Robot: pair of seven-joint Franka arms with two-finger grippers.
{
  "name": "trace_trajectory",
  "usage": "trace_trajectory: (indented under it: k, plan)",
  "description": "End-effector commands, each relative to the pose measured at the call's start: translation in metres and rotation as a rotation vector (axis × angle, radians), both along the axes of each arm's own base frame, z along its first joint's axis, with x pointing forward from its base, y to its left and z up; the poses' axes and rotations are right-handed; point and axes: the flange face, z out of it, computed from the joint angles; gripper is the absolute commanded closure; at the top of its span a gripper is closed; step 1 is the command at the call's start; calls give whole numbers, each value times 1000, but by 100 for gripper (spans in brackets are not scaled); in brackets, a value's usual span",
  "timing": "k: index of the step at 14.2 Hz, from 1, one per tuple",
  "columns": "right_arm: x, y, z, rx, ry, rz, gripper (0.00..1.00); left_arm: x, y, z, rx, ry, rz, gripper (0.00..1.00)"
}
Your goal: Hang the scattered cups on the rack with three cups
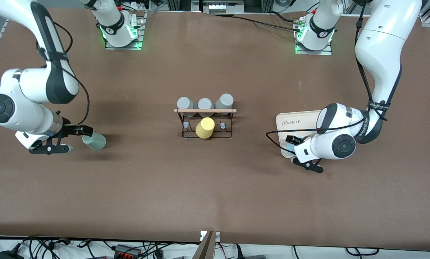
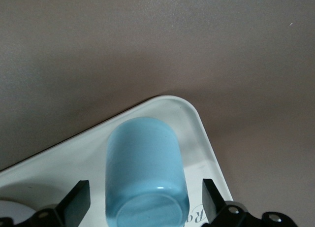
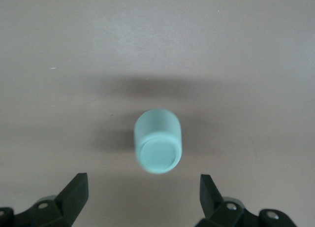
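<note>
The fingers of my left gripper stand on either side of the light blue cup in the left wrist view, so my left gripper closes next.
The pale mint green cup (image 1: 94,141) stands mouth-down on the table toward the right arm's end. My right gripper (image 1: 79,139) is open just beside it; in the right wrist view the cup (image 3: 157,141) lies ahead of the fingertips (image 3: 74,195), not between them. The light blue cup (image 2: 145,173) stands mouth-down on the cream tray (image 2: 197,133). My left gripper (image 2: 145,202) is open with a finger on either side of it, not touching. In the front view this cup (image 1: 289,146) is mostly hidden by the left gripper (image 1: 292,149). The black wire rack (image 1: 205,122) stands mid-table.
Three grey tumblers (image 1: 205,104) hang on the rack's pegs farther from the front camera, and a yellow tumbler (image 1: 205,127) on a nearer peg. The cream tray (image 1: 297,120) lies toward the left arm's end.
</note>
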Motion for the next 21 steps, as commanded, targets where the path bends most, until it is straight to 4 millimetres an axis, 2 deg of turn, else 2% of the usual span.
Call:
trace_trajectory:
  k: [1, 3, 5, 6, 7, 8, 9, 11, 12, 13, 15, 17, 18, 19, 21]
  plan:
    - [-1, -11, -29, 6, -8, 32, 0, -3, 1, -2, 6, -16, -25, 7]
    - [-7, -17, -51, 11, -6, 23, 0, -3, 4, 0, 7, -18, -23, 37]
    - [-14, -16, -63, 14, -7, 24, 0, -4, 6, 2, 5, -17, -28, 79]
    - [-16, -16, -69, 16, -1, 23, 0, -4, 5, 6, 5, -21, -31, 92]
    - [-17, -16, -73, 17, 5, 23, 0, -5, -6, 15, -2, -26, -42, 99]
    - [-18, -15, -78, 18, 10, 25, 0, -5, -14, 26, -8, -39, -44, 99]
    - [-18, -15, -80, 18, 12, 24, 0, -5, -28, 45, -13, -63, -64, 99]
    - [-18, -14, -78, 17, 12, 29, 0, 5, -41, 87, -29, -119, -76, 99]
    - [-18, -14, -78, 17, 12, 29, 5, 5, -61, 106, -46, -122, -102, 99]
    - [-18, -14, -78, 17, 12, 29, 13, 8, -78, 129, -62, -144, -125, 99]
    - [-18, -14, -79, 17, 18, 29, 34, 8, -114, 158, -87, -177, -169, 99]
    - [-18, -13, -78, 18, 18, 29, 54, -4, -170, 174, -118, -209, -236, 99]
    - [-16, -12, -76, 18, 13, 30, 62, -8, -191, 181, -130, -229, -258, 99]
    - [-14, -9, -71, 19, 4, 37, 68, -10, -207, 190, -143, -248, -268, 99]
    - [-6, 3, -54, 21, 2, 52, 72, -20, -234, 200, -150, -256, -227, 100]
